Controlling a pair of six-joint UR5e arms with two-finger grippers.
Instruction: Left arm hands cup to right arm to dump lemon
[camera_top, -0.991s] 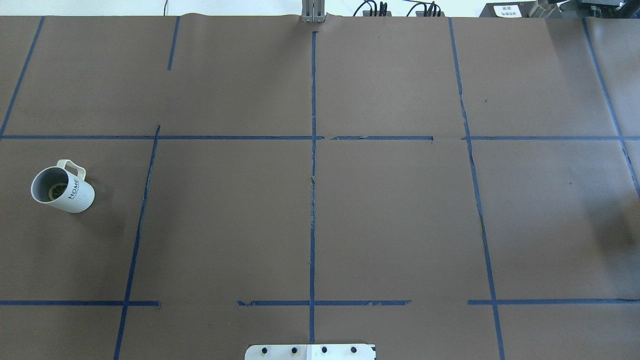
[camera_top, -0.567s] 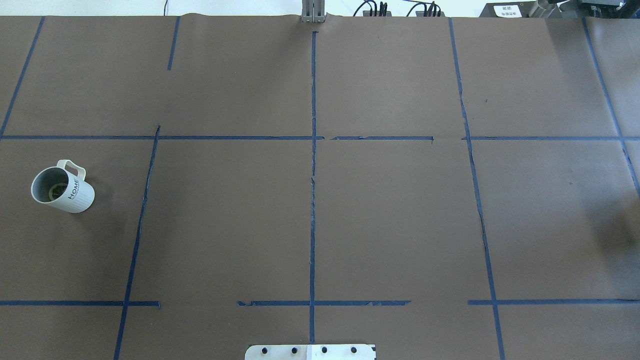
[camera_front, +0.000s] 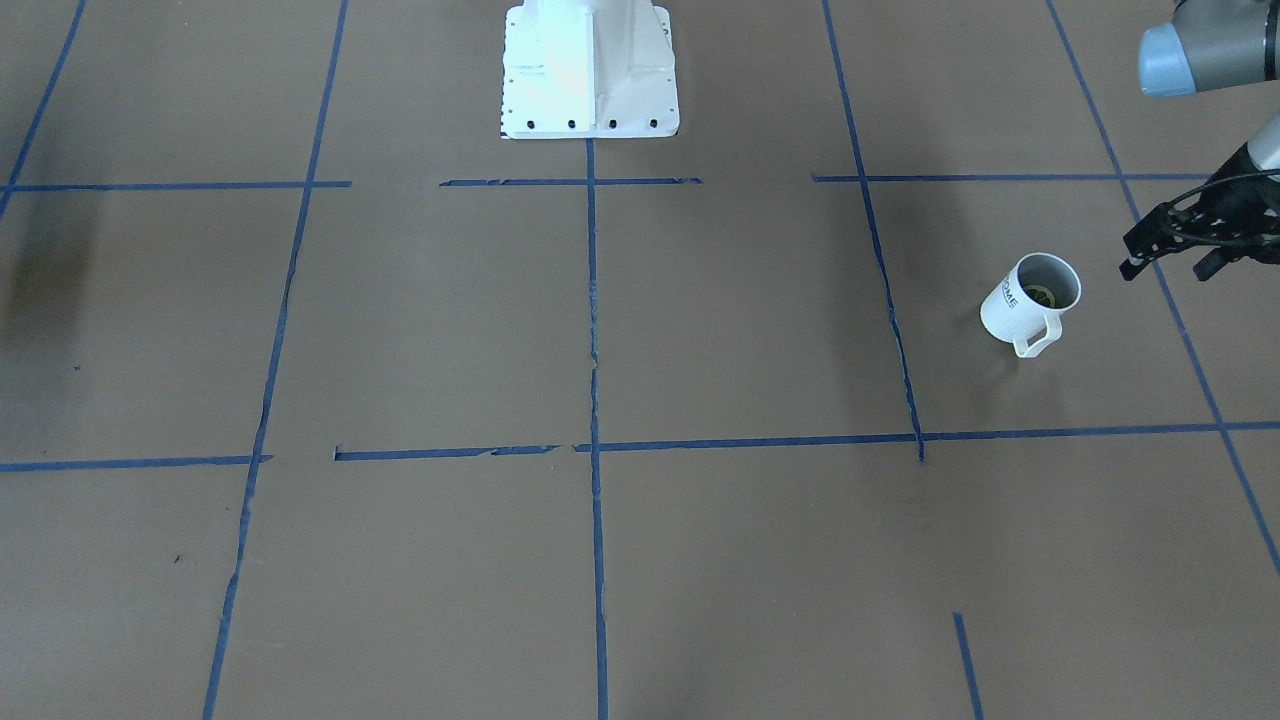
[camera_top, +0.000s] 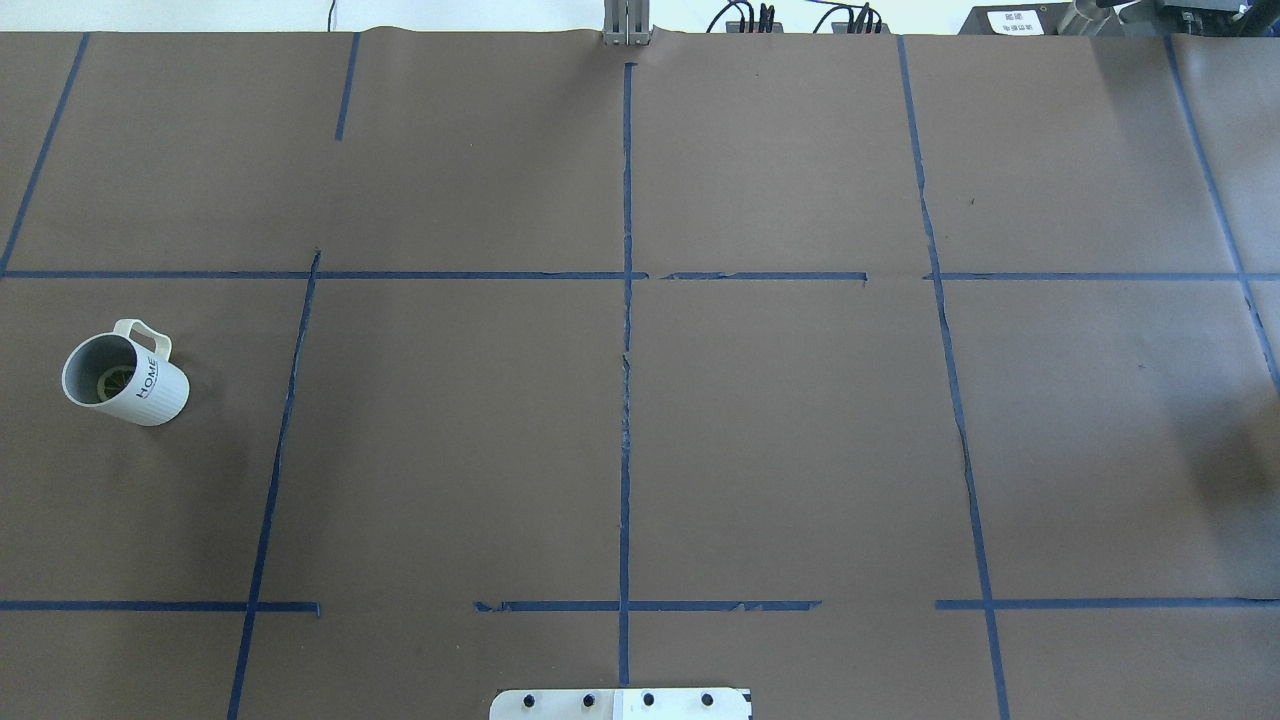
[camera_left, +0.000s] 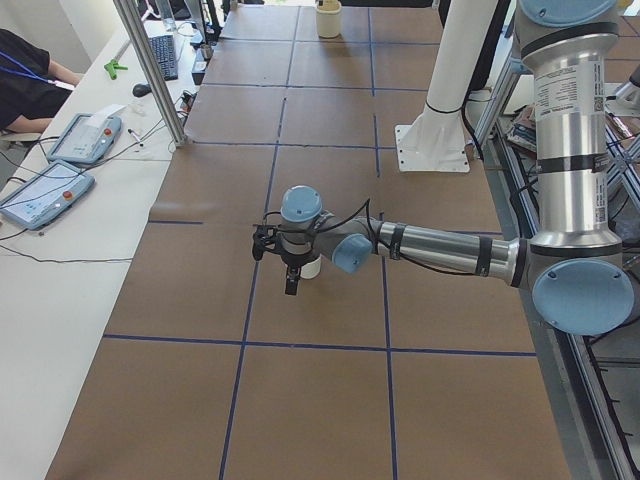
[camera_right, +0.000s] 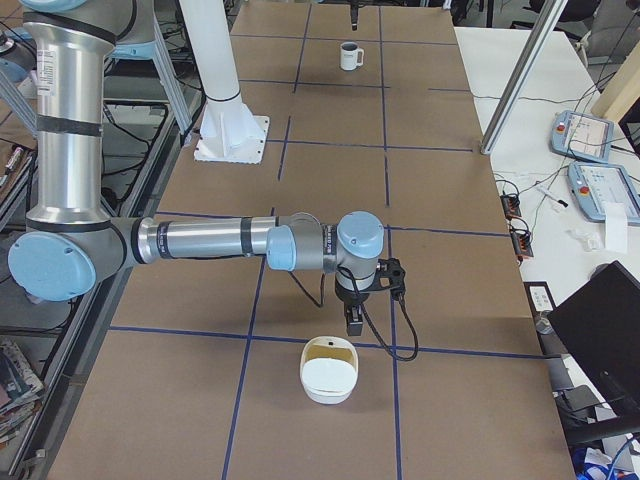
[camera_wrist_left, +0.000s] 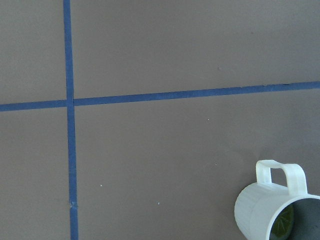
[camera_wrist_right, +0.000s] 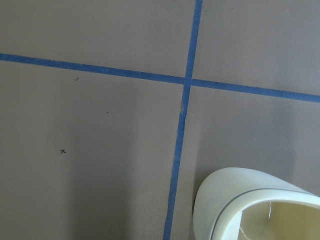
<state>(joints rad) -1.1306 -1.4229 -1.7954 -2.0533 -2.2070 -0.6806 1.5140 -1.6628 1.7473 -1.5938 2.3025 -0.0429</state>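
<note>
The white mug needs to be grabbed by its rim (camera_front: 1047, 256) with my left gripper next, to hand over the cup for dumping the lemon (camera_front: 1041, 295).
The cup (camera_top: 128, 379) is a white mug with "HOME" on its side, standing upright at the table's left side, also visible as cup (camera_front: 1030, 297) and cup (camera_wrist_left: 272, 210). The lemon (camera_front: 1041, 295) lies in its bottom, seen too as lemon (camera_top: 114, 383). My left gripper (camera_front: 1167, 268), a black open-frame one, hovers open a short way beside the cup, touching nothing; the left wrist view shows no fingers. My right gripper (camera_right: 352, 318) points down at the table's other end, fully open.
A white rounded bowl (camera_right: 328, 372) with a yellowish inside sits just past the right gripper; its rim shows as bowl (camera_wrist_right: 235, 195). Blue tape lines grid the brown table cover (camera_top: 780, 420). The robot's white base (camera_front: 588, 70) stands at mid-table edge.
</note>
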